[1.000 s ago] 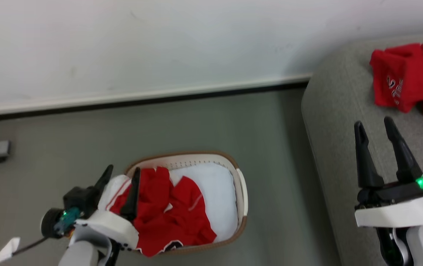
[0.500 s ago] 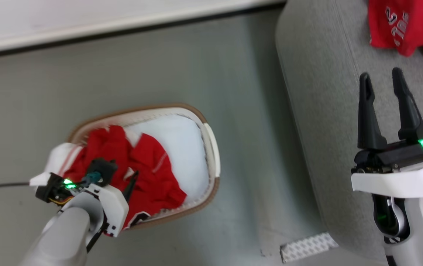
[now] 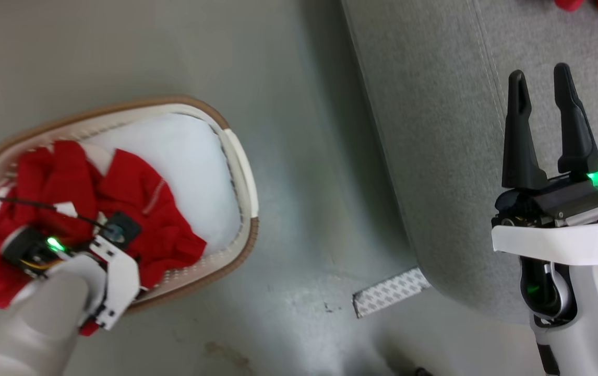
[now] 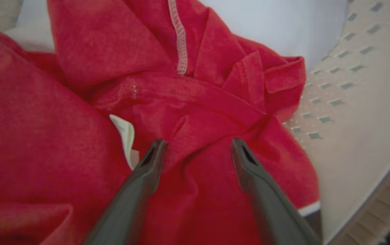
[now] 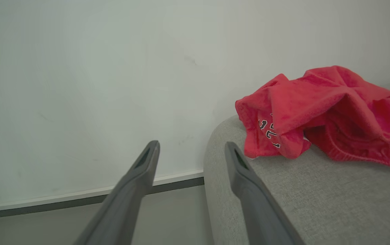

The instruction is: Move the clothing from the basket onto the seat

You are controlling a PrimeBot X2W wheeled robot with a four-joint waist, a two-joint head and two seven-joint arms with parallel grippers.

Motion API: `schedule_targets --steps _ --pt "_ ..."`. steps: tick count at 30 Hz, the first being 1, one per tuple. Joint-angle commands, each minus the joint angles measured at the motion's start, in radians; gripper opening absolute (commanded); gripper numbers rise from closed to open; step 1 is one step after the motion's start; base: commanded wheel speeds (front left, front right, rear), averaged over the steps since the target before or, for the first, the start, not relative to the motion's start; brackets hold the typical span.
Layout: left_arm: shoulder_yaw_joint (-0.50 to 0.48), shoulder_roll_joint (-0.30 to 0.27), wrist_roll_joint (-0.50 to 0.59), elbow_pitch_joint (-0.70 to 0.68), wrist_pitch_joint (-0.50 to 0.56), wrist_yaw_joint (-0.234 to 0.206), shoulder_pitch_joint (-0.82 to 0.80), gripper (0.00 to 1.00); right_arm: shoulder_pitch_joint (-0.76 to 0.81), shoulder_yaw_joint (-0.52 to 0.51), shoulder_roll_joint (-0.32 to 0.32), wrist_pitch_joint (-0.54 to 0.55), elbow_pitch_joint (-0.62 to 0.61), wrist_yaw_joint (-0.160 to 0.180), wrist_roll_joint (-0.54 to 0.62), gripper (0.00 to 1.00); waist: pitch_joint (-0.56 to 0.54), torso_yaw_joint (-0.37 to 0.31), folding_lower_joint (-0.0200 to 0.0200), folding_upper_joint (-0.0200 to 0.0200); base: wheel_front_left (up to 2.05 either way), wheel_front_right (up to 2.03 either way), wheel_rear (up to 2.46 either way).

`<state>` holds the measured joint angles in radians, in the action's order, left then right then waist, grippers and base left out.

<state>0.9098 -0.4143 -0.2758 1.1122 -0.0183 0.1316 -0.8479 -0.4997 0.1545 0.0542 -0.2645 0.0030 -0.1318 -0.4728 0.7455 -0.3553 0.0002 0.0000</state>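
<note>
My left gripper takes hold of the bright red garment by its raised fold next. The rest lies slack in a heap in the basket.
The white basket [image 3: 236,156] with a brown rim stands on the floor at the left, red clothing [image 3: 137,203] heaped in its near half over a white lining [image 4: 266,20]. My left gripper [image 4: 197,145] is open and points down into the heap, both fingertips resting on the red fabric with a raised fold between them. In the head view my left wrist [image 3: 106,266] covers those fingers. My right gripper [image 3: 544,83] stands open and empty over the grey seat [image 3: 434,130]. Another red garment [image 5: 324,112] with white lettering lies on the seat [image 5: 300,204], beyond the right gripper [image 5: 192,145].
A white patterned strip [image 3: 390,292] lies on the grey floor by the seat's corner. A thin black cable [image 3: 17,203] runs across the clothing from the left. The perforated basket wall [image 4: 334,102] is right of the left fingers. A white wall [image 5: 79,85] rises behind the seat.
The head camera has tilted down, shifting the whole picture. My left gripper has dropped into the basket onto the red clothing. The right gripper stays open over the seat.
</note>
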Motion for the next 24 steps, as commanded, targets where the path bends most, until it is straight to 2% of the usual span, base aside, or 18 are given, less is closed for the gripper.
schedule_targets --steps 1,6,12,13,14,15,20,24 --pt "0.029 -0.024 -0.018 0.015 0.02 -0.002 -0.029 1.0 -0.018 0.003 -0.004 0.0 -0.008 0.002 -0.013 1.0 0.052 -0.042 -0.0002 0.0 0.0 0.0 0.0" --pt "0.108 -0.046 -0.04 0.057 0.081 -0.002 -0.076 1.0 -0.033 0.01 -0.005 0.0 -0.02 0.002 -0.046 1.0 0.091 -0.066 -0.0002 0.0 0.0 0.0 0.0" --pt "0.16 -0.065 -0.094 0.08 0.09 -0.002 -0.103 1.0 -0.047 0.02 -0.004 0.0 -0.022 0.002 -0.072 1.0 0.123 -0.091 -0.0002 0.0 0.0 0.0 0.0" --pt "0.167 -0.066 -0.098 0.083 0.089 -0.002 -0.106 0.71 -0.048 0.021 -0.004 0.0 -0.022 0.002 -0.075 1.0 0.126 -0.093 -0.0002 0.0 0.0 0.0 0.0" --pt "0.173 -0.067 -0.102 0.085 0.087 -0.002 -0.108 0.16 -0.047 0.021 -0.004 0.0 -0.021 0.002 -0.075 1.0 0.127 -0.093 -0.0002 0.0 0.0 0.0 0.0" --pt "0.181 -0.067 -0.108 0.087 0.083 -0.002 -0.108 0.0 -0.047 0.02 -0.004 0.0 -0.018 0.002 -0.075 1.0 0.127 -0.093 -0.0002 0.0 0.0 0.0 0.0" --pt "0.201 -0.042 -0.141 0.093 0.058 -0.002 -0.106 0.0 -0.039 0.005 -0.004 0.0 0.002 0.002 -0.059 1.0 0.085 -0.07 -0.0002 0.0 0.0 0.0 0.0" --pt "0.202 -0.007 -0.177 0.096 0.014 -0.002 -0.075 0.0 -0.03 0.004 -0.004 0.0 0.022 0.002 -0.033 1.0 0.003 -0.04 -0.0002 0.0 0.0 0.0 0.0"
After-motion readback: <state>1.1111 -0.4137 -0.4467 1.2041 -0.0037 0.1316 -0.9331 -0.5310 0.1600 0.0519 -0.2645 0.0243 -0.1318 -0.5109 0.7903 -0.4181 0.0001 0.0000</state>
